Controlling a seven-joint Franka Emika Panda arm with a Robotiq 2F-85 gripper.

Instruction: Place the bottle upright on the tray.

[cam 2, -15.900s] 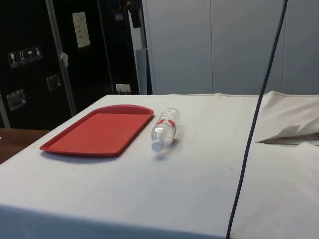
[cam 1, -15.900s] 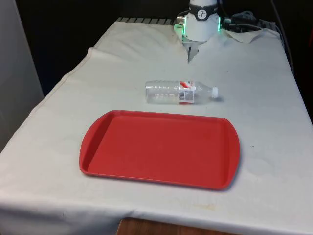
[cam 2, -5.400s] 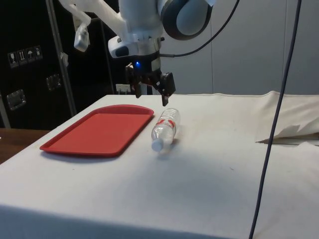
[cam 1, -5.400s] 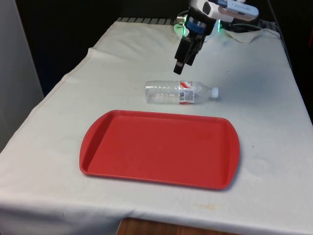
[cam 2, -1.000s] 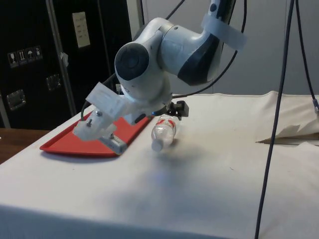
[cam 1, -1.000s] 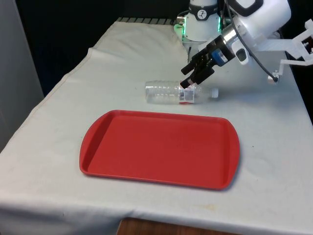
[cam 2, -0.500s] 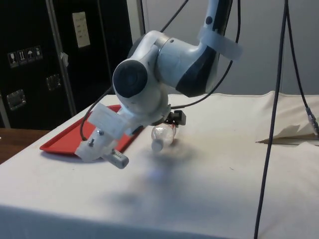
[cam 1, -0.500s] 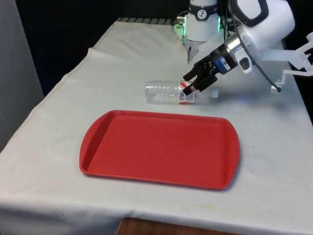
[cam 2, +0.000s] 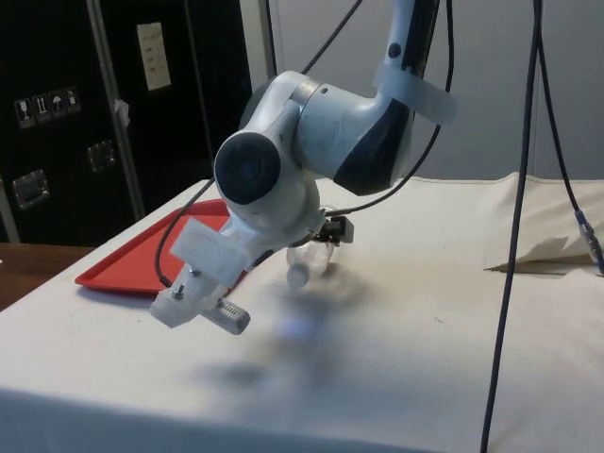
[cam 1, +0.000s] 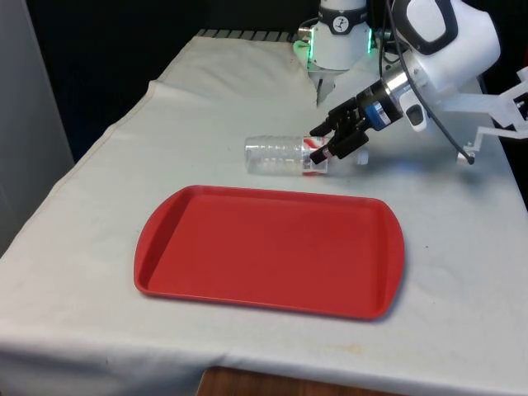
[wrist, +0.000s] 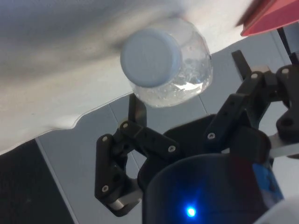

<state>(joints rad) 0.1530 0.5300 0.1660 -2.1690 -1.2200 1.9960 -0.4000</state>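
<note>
My gripper is going to grab the bottle next by its labeled body, so that it can stand the bottle upright on the tray.
A clear plastic bottle with a red-and-white label and a white cap lies on its side on the white cloth, just behind the red tray. My gripper reaches in low from the front view's right, tilted almost level. It is open, one finger on each side of the bottle's label end. In the wrist view the cap faces the camera and the bottle's shoulder lies between the spread fingers. From the side view the arm hides much of the bottle; its cap pokes out below.
The red tray has nothing on it. A creased fold of cloth rises at the table's far end, and black cables hang down close to the side camera.
The gripper has dropped and slid towards the bottle, from high above to straddling it. The bottle and the tray have not moved.
</note>
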